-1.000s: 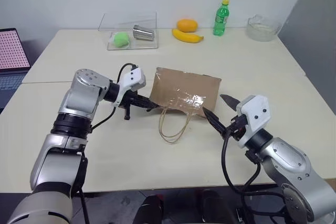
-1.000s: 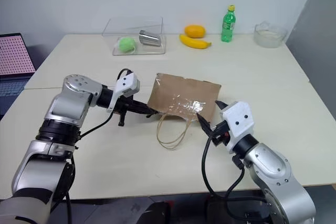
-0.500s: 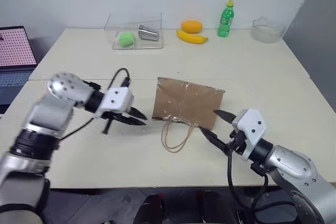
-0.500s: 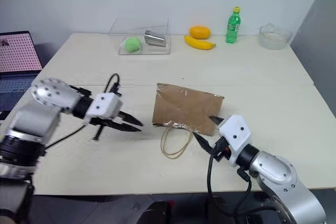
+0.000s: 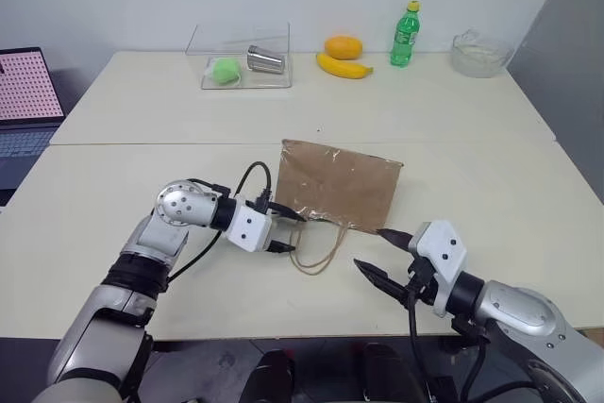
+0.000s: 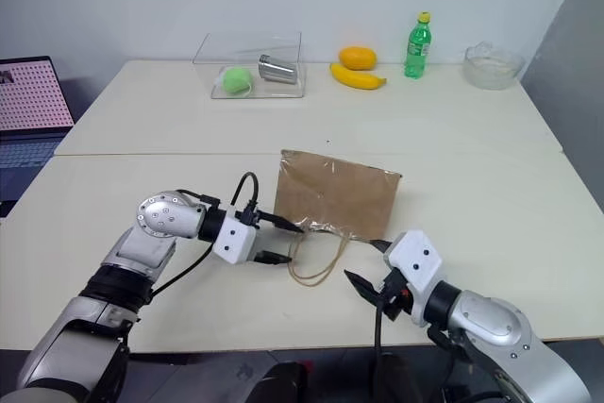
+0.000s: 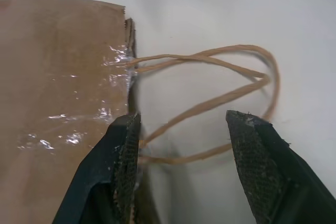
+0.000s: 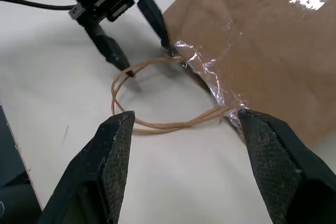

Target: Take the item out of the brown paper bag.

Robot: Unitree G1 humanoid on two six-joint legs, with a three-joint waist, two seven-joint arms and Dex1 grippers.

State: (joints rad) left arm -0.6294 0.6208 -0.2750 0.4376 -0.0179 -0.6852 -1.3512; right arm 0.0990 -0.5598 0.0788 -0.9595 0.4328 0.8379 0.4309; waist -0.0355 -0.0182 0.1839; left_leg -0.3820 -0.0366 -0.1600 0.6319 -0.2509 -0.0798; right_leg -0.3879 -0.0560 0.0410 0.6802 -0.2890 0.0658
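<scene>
My left gripper grabs the bag's thin loop handle [image 5: 312, 271] next, since it sticks out while the paper bag [image 5: 340, 186] lies flat on the tabletop.
The brown paper bag [image 5: 340, 186] lies flat mid-table, its taped mouth and thin tan loop handles [image 5: 316, 252] toward the near edge. My left gripper [image 5: 286, 231] is open at the mouth's left corner. One fingertip [image 7: 128, 129] rests against the taped edge and the other hangs over the handles [image 7: 210, 77]. My right gripper [image 5: 370, 248] is open too, hovering just off the mouth's right corner, nothing between its fingers. It faces the handles [image 8: 157, 124] and the left gripper [image 8: 147, 56]. The item is hidden.
At the far edge stand a clear plastic box [image 5: 241, 63] holding a green ball and a metal can, a mango [image 5: 343, 46], a banana [image 5: 343, 66], a green soda bottle [image 5: 404, 35] and a glass bowl [image 5: 478, 52]. A laptop [image 5: 24, 92] sits at far left.
My left gripper went from shut to open, rolled over and came down to the bag's mouth by the handles. My right gripper sank back toward the near edge, still open.
</scene>
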